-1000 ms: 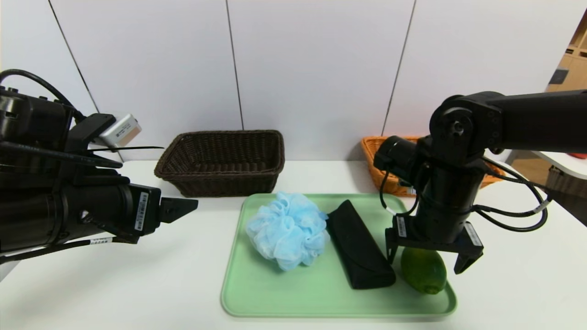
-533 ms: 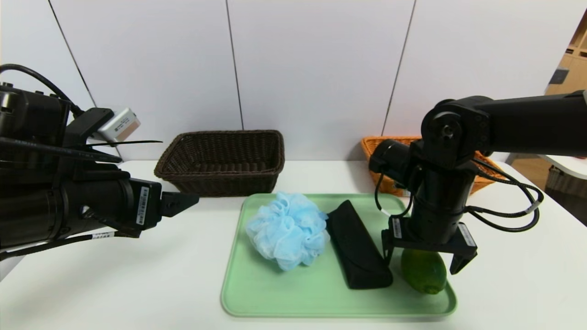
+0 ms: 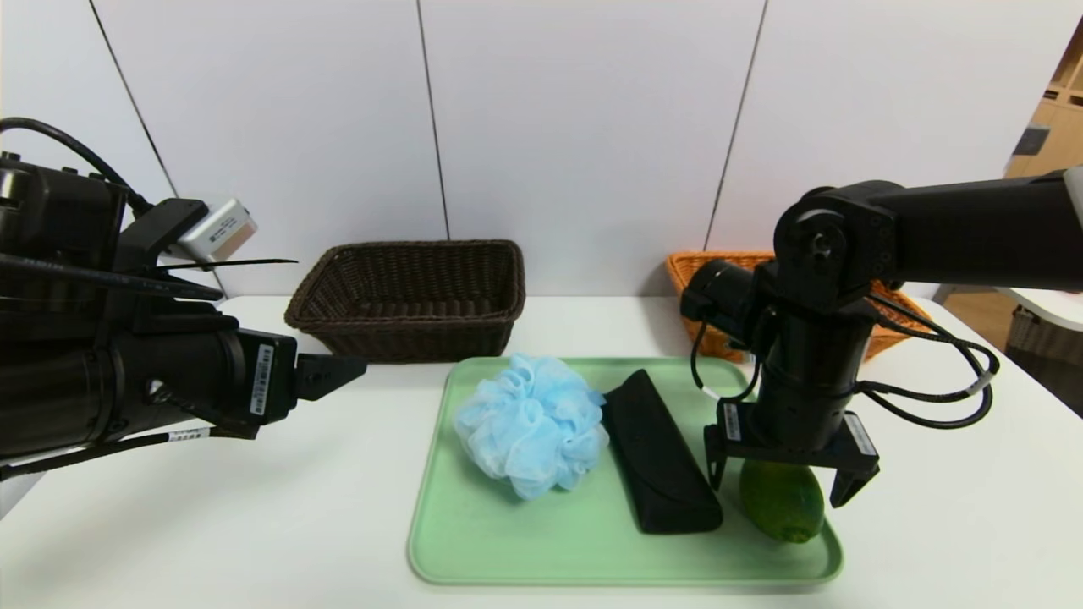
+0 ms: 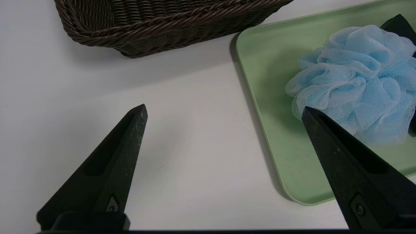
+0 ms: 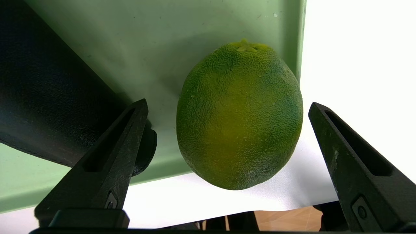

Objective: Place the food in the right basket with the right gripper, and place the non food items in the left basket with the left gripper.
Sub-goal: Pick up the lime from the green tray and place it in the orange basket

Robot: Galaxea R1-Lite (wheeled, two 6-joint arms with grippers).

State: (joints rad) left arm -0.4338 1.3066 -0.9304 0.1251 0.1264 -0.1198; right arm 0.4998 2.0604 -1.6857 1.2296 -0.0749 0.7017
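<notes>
The right gripper should close on the green citrus fruit (image 3: pixel 783 501) now, as its fingers are on both sides of the fruit, over the tray (image 3: pixel 508 541).
The green citrus fruit (image 3: pixel 783 501) (image 5: pixel 240 117) lies at the right end of the green tray (image 3: pixel 508 541). My right gripper (image 3: pixel 780 491) (image 5: pixel 228 105) hangs over it, open, one finger on each side with a gap on both. Beside the fruit lies the black glasses case (image 3: pixel 662 452) (image 5: pixel 48 91), then the blue bath pouf (image 3: pixel 531 425) (image 4: pixel 357 81). My left gripper (image 3: pixel 351 370) (image 4: pixel 224 110) hovers open above bare table left of the tray, holding nothing. The dark brown left basket (image 3: pixel 406 296) (image 4: pixel 156 22) is behind it. The orange right basket (image 3: pixel 689 279) is mostly hidden by the right arm.
A white wall runs close behind both baskets. The tray's raised rim (image 5: pixel 297 39) sits just beside the fruit, and the table's right edge lies beyond it. White table top (image 3: pixel 254 524) stretches left and in front of the tray.
My right gripper has shifted slightly left over the fruit, still open. The left arm has barely moved. Only the near end of the glasses case on the tray has shifted, slightly left.
</notes>
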